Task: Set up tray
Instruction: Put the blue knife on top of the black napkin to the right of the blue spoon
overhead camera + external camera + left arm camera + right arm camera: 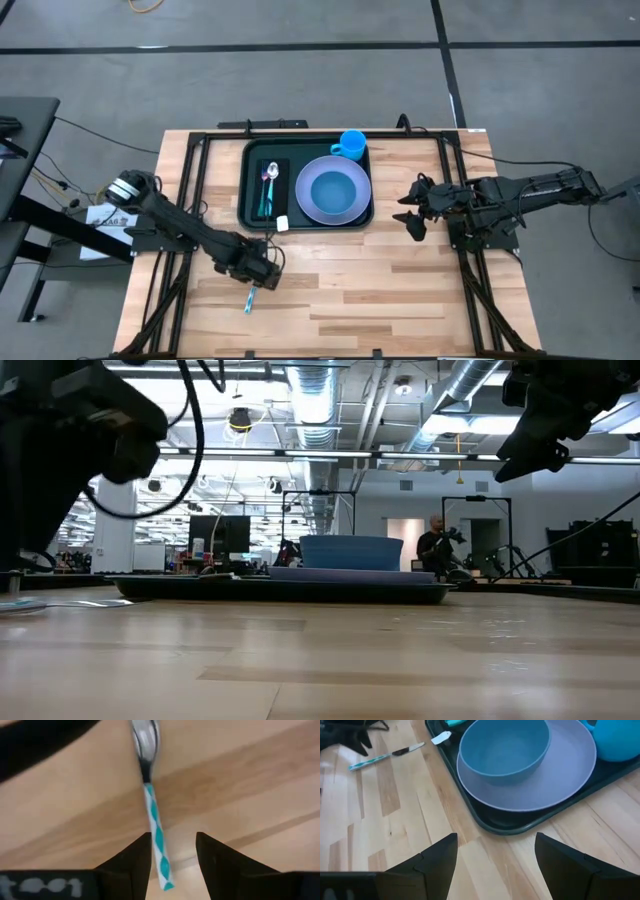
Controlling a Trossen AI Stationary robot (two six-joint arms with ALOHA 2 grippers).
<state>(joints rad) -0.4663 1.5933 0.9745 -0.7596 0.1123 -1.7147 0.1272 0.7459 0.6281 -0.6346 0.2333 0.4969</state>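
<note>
The striped handle is below both fingers, so it is too early to close my left gripper, as that would miss the knife. That gripper goes lower first, as the next move.
A dark green tray [250,205] lies on the far middle of the wooden table. It holds a purple plate [358,207] with a blue bowl [332,188] on it, a blue cup [352,145], and a black napkin [282,170] bearing a spoon [271,175]. A knife with a teal-and-white patterned handle [156,827] lies flat on the table near the tray's near left corner. My left gripper [173,836] is open just over it, one finger on either side of the handle. My right gripper [410,215] hangs open, raised, to the right of the tray.
A small white object [284,223] sits at the tray's near rim. Black frame rails [190,190] run along the table's left and right sides. Bare wood [380,290] spreads across the near half. The low view shows a person [434,548] far off in the room.
</note>
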